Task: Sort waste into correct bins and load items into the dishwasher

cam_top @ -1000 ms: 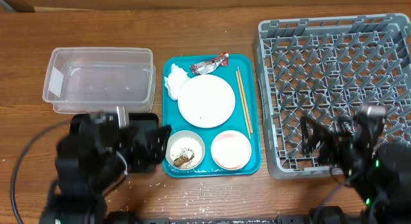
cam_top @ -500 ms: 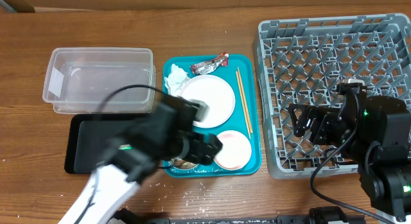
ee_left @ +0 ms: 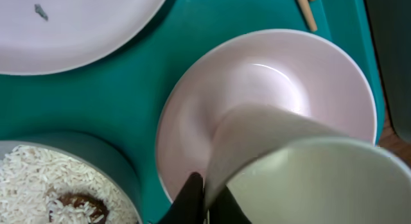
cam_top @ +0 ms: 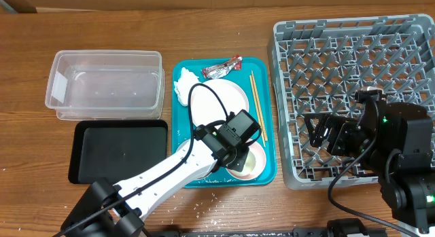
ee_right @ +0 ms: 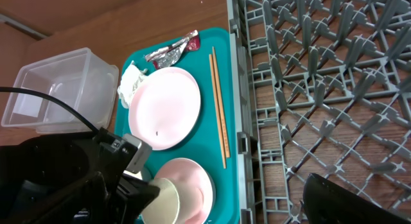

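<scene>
The cream-white cup [cam_top: 243, 167] needs to go into the dish rack [cam_top: 360, 60], so my right gripper should grab it across its outer sides and leave the rim to the left gripper.
My left gripper [ee_left: 200, 195] is shut on the thin rim of a cream-white cup [ee_left: 308, 179], which is tilted just above the pink bowl [ee_left: 276, 76] on the teal tray [cam_top: 266, 170]. Beside them a bowl holds white rice and brown food scraps [ee_left: 45, 185]. The white plate [cam_top: 231, 101], chopsticks [cam_top: 257, 108], crumpled napkin [cam_top: 183, 86] and silver-and-red wrapper [cam_top: 222, 67] also lie on that tray. My right gripper [cam_top: 318, 134] hangs open and empty over the front left corner of the grey dish rack [cam_top: 360, 60].
The clear tub [cam_top: 105, 84] stands left of the teal tray, with the flat black tray [cam_top: 119, 152] in front of it. White crumbs are scattered on the wooden table near its front edge. My left arm lies diagonally across the teal tray's front left.
My left arm swung right from over the black tray to the bowls, and its gripper closed on the cream-white cup's rim. The right arm rose slightly over the rack, still open.
</scene>
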You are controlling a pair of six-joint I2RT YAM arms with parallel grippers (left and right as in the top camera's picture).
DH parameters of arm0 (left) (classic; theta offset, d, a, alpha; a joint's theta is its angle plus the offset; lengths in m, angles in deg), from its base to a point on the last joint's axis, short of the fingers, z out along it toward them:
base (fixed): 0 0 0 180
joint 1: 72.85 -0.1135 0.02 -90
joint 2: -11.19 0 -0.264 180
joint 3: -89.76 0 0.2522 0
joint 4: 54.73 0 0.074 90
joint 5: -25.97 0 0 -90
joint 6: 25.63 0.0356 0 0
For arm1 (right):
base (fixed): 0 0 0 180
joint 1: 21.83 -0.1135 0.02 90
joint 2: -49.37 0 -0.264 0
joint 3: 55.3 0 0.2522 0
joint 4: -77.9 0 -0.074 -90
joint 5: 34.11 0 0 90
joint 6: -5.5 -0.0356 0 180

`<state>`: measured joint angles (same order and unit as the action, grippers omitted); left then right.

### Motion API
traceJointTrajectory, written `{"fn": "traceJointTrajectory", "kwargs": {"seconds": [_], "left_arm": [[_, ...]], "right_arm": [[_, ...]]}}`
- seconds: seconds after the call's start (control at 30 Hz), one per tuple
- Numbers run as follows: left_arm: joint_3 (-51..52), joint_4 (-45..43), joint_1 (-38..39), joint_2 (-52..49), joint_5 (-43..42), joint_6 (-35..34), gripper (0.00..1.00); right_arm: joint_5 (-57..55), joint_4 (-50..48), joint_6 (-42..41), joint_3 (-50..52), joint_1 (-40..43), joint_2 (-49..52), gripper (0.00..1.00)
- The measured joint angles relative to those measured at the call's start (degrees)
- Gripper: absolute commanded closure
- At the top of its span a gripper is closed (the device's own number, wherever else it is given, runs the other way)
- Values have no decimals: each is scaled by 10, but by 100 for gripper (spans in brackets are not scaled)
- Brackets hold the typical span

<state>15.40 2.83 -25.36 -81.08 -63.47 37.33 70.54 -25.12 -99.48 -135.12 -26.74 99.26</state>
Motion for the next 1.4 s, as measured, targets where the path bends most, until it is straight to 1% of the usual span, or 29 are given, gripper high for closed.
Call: {"fn": "traceJointTrajectory", "kwargs": {"seconds": [0.1,0.2,0.27,0.33,0.43,0.53,0.57,0.6,0.63,0.73,0.8,0.9,1.0,1.07,1.13,1.17,1.2,1.27,1.3,1.33,1.37,1.4], "left_arm": [[-18,35,-8,2,-5,0,96],[-72,87,-37,24,-12,-1,96],[-106,99,-74,58,-35,0,96],[-122,94,-122,97,-77,4,96],[-128,67,-229,142,-231,35,96],[-129,42,-334,146,-439,67,96],[-129,37,-356,143,-499,76,96],[-129,30,-372,141,-554,81,96],[-129,19,-385,137,-628,90,96],[-129,-7,-388,133,-763,102,96],[-129,-10,-380,133,-809,107,96],[-129,-12,-369,133,-848,112,96],[-129,-13,-375,132,-867,119,96],[-129,-14,-367,131,-870,122,96],[-129,-14,-363,131,-874,123,96],[-129,-14,-362,131,-876,123,96],[-129,-14,-362,131,-876,123,96],[-129,-14,-362,131,-880,123,96],[-129,-15,-362,131,-880,123,95],[-129,-17,-362,131,-880,125,95],[-129,-17,-362,131,-880,125,90],[-129,-19,-362,131,-878,125,72]], "right_arm": [[0,4,0,0,0,0,0],[1,5,0,0,0,0,0],[2,5,0,0,0,0,1],[7,5,0,0,0,0,5],[61,-18,4,0,0,0,11],[185,-91,29,-1,0,0,12],[214,-109,33,-1,0,0,12],[263,-144,39,-2,0,3,12],[301,-164,43,-4,0,6,12],[383,-207,40,-5,-11,30,12],[411,-225,36,-5,-24,53,12],[462,-270,31,-5,-53,95,14],[497,-312,30,-5,-81,109,21],[504,-342,29,-5,-119,111,15],[507,-355,30,-5,-141,112,15],[508,-356,30,-5,-144,112,21],[507,-356,30,-5,-145,112,31],[502,-356,27,-5,-145,114,33],[501,-355,28,-5,-145,115,37],[499,-354,28,-5,-145,115,39],[498,-354,30,-5,-145,115,42],[497,-353,28,-5,-144,115,44]]}}
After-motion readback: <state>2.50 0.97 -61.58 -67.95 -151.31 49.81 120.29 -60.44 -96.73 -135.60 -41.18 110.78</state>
